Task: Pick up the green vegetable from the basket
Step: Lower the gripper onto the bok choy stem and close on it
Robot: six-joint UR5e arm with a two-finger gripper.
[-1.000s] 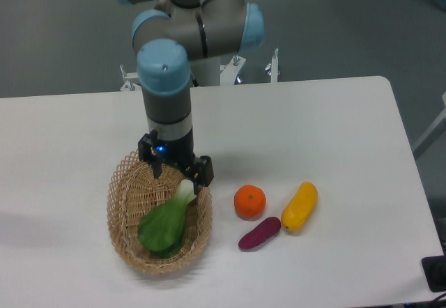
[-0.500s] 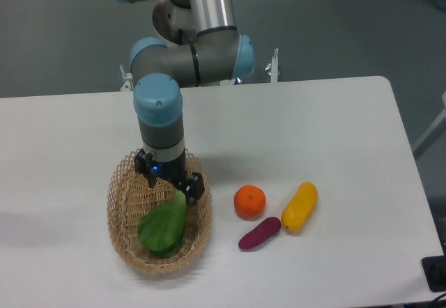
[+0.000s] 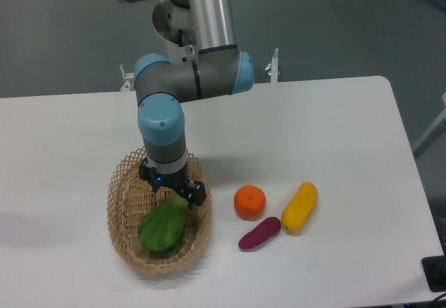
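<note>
Next, my gripper grabs the green vegetable by its stalk end and picks the green vegetable out of the basket.
The green vegetable lies in the tan woven basket at the front left of the table, its dark leaf pointing toward the front. Its pale stalk end is hidden under my gripper. The gripper points straight down into the back half of the basket and sits low over the stalk. Its two fingers stand apart on either side of the stalk, so it looks open. I cannot tell whether the fingertips touch the stalk.
An orange, a purple eggplant-shaped piece and a yellow oblong piece lie on the white table right of the basket. The table's right edge is well away from the yellow piece.
The gripper has come down into the basket and slightly to the left. The pale stalk that showed a second ago is now covered by it. The vegetable has not moved.
</note>
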